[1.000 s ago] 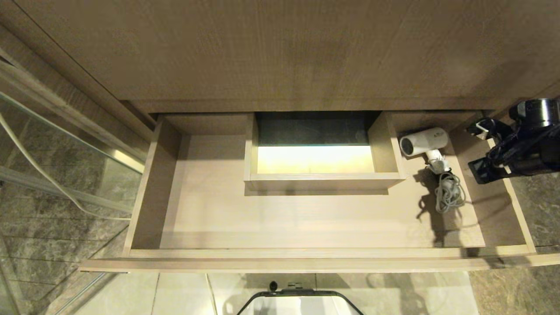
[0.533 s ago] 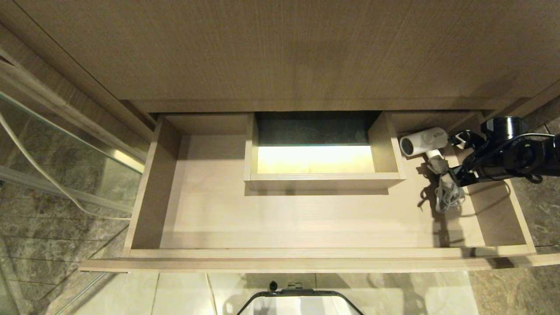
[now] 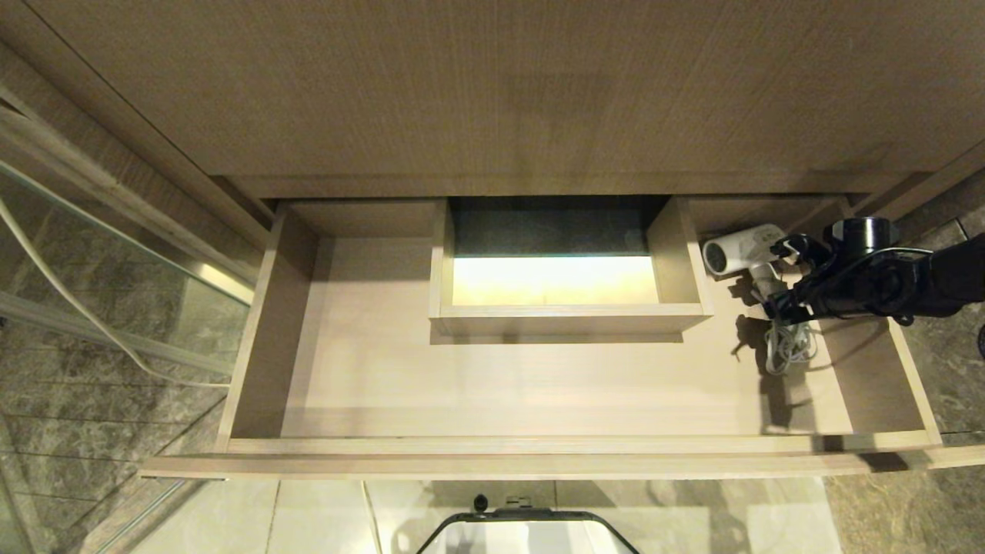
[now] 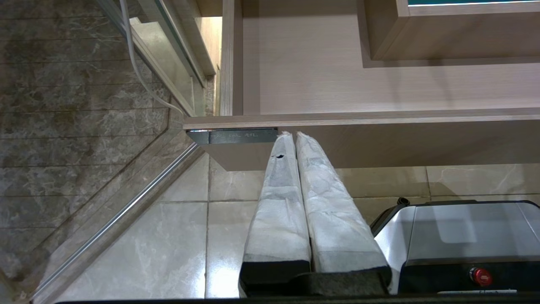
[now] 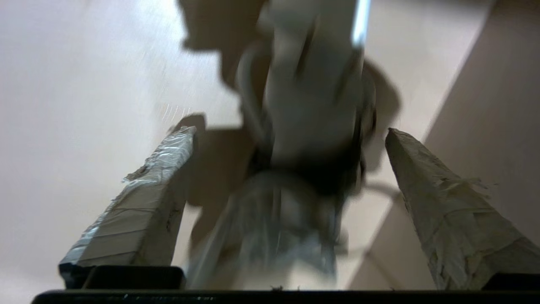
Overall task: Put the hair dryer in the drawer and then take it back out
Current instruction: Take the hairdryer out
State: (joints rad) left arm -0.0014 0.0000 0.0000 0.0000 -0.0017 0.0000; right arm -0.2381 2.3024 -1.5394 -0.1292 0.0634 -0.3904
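My right gripper should take the hair dryer back out of the drawer, so it should hold the hair dryer by its handle [image 3: 765, 278] [image 5: 312, 109] next.
The wide wood-grain drawer [image 3: 539, 445] stands pulled out. In its back right corner lies the small white hair dryer [image 3: 742, 250], round end facing left, with its bundled cord [image 3: 789, 346] trailing toward the front. My right gripper [image 3: 777, 281] reaches in from the right and is open. In the right wrist view its taped fingers [image 5: 139, 202] stand on either side of the blurred hair dryer [image 5: 312, 105] with gaps to both. My left gripper [image 4: 294, 134] is shut on nothing and parked below the drawer's front edge [image 4: 379, 116].
A boxed cut-out [image 3: 569, 315] rises in the drawer's middle, close to the left of the hair dryer. The drawer's right wall [image 3: 908, 369] runs under my right arm. A tall wood panel [image 3: 500, 92] stands above. A glass panel [image 3: 92, 254] is at the left; my base [image 3: 531, 531] is below.
My right gripper has come down and leftward from over the drawer's right wall to the hair dryer, and its jaws have stayed open about as wide. The hair dryer and drawer have not moved.
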